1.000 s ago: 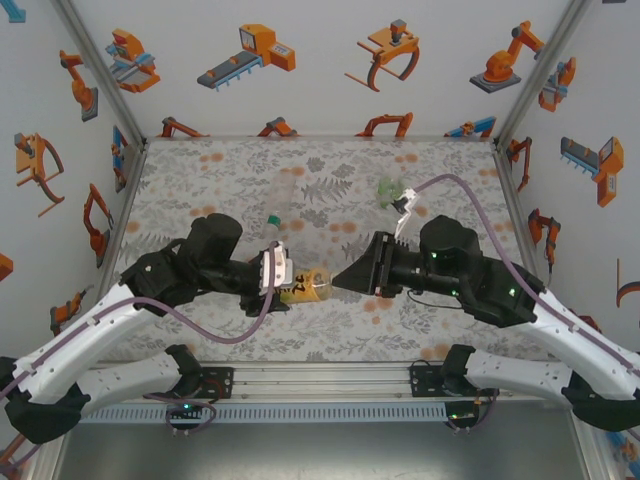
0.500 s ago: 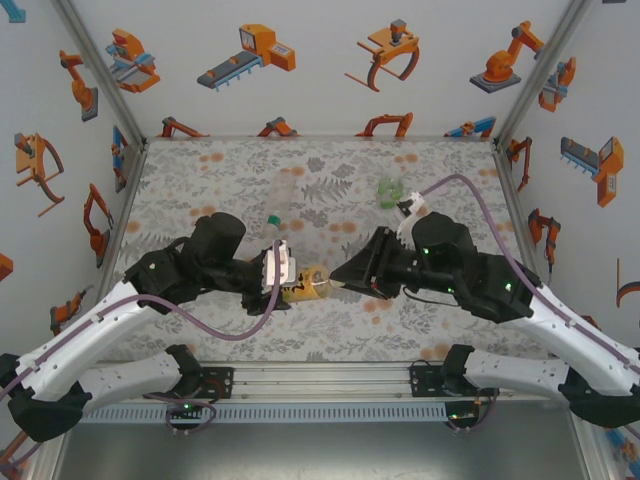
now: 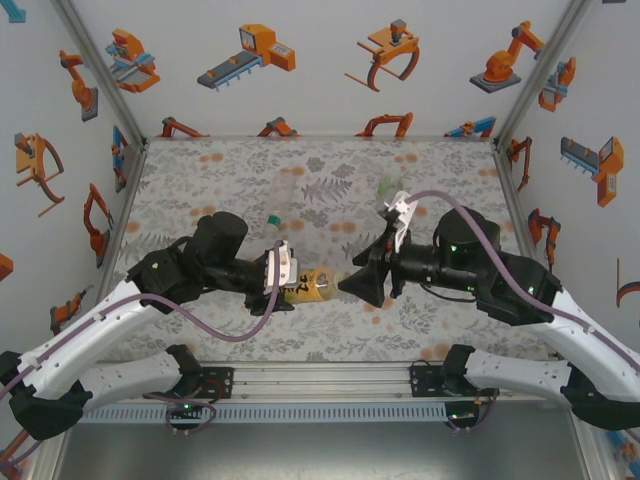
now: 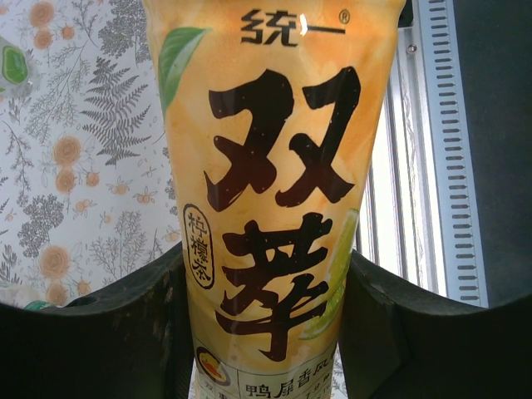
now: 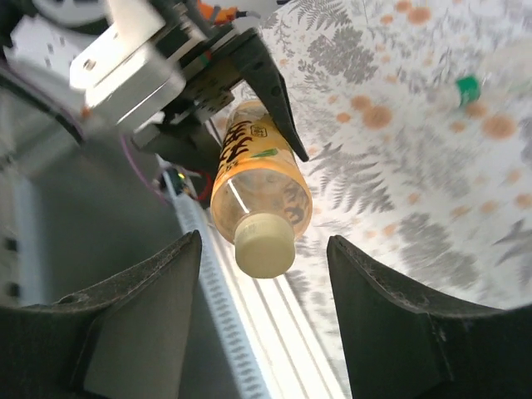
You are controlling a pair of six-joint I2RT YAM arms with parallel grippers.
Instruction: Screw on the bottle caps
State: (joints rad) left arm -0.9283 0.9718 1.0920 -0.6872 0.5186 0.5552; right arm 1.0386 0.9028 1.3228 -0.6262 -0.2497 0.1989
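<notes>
Next, the right gripper grabs the amber bottle by its pale cap, end-on, to screw the cap on and set the bottle upright.
My left gripper is shut on the amber bottle, which it holds level above the table with the neck pointing right. In the left wrist view the yellow label with dark writing sits between the two black fingers. A pale cap sits on the bottle's neck. My right gripper faces that cap end-on, open, with a gap on each side of the cap. In the top view the right gripper is just right of the bottle's neck.
A green cap lies on the patterned table behind the left wrist, also seen as the green cap. A clear bottle lies further back. A green-labelled bottle shows behind the right arm's cable. The metal rail runs along the near edge.
The right jaws have spread apart and let go of the cap on the amber bottle, and the right wrist has turned and shifted right. The left gripper keeps its hold.
</notes>
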